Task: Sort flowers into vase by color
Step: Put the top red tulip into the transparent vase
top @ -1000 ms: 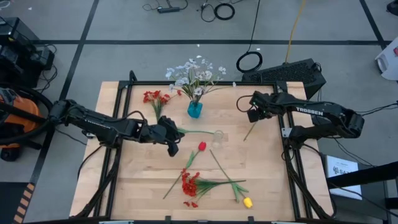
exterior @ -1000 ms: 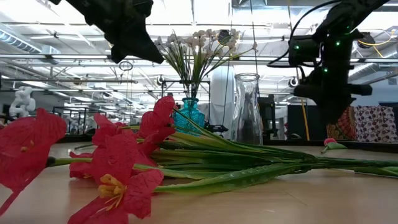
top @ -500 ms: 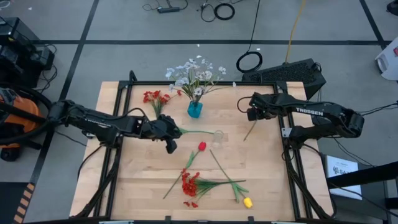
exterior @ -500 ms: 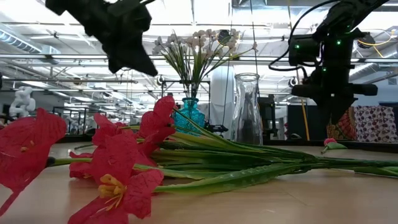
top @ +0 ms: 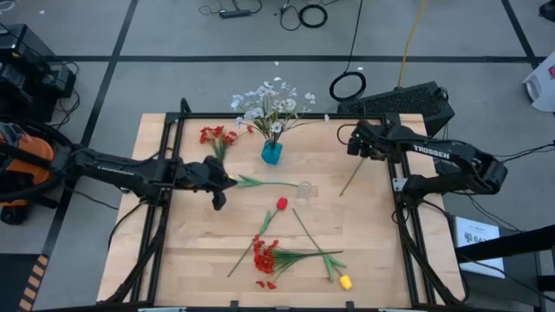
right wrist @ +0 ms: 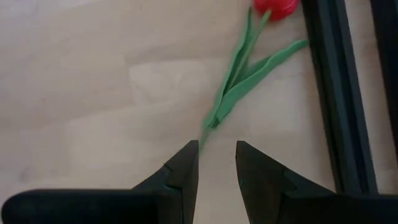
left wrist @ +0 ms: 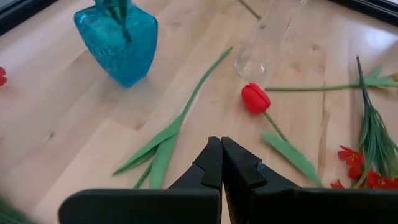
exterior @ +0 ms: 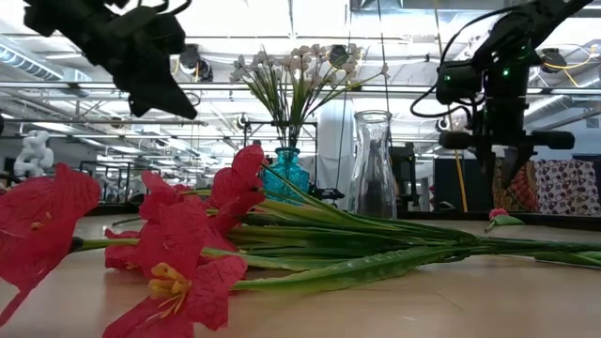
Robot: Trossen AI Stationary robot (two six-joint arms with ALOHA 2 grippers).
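Note:
My right gripper grabs the top red tulip by its stem below the leaves next, to sort it into a vase.
White-blossom flowers [top: 270, 102] stand in a blue vase [top: 271, 153]. Beside it is a clear glass vase [top: 303, 190]. Flat on the table lie a red cluster [top: 215, 136], a leafy green stem [top: 264, 183], a red tulip [top: 281, 204], another red cluster [top: 264, 256] and a yellow tulip [top: 345, 282]. My left gripper [left wrist: 221, 146] is shut and holds nothing, hanging above the leafy stem's [left wrist: 168, 134] left end. My right gripper [right wrist: 216, 152] is open and points down over the stem end of a second red tulip [right wrist: 277, 6] by the right rail.
A black frame rail [right wrist: 333, 93] runs along the table's right side, close to the second tulip. Bare wood lies at the near left of the table [top: 173, 260].
My left gripper, still shut, has drawn back toward the table's left edge and sunk a little, uncovering the left end of the leafy stem. My right gripper has rolled about its own axis above the tulip's stem. The flowers have stayed where they were.

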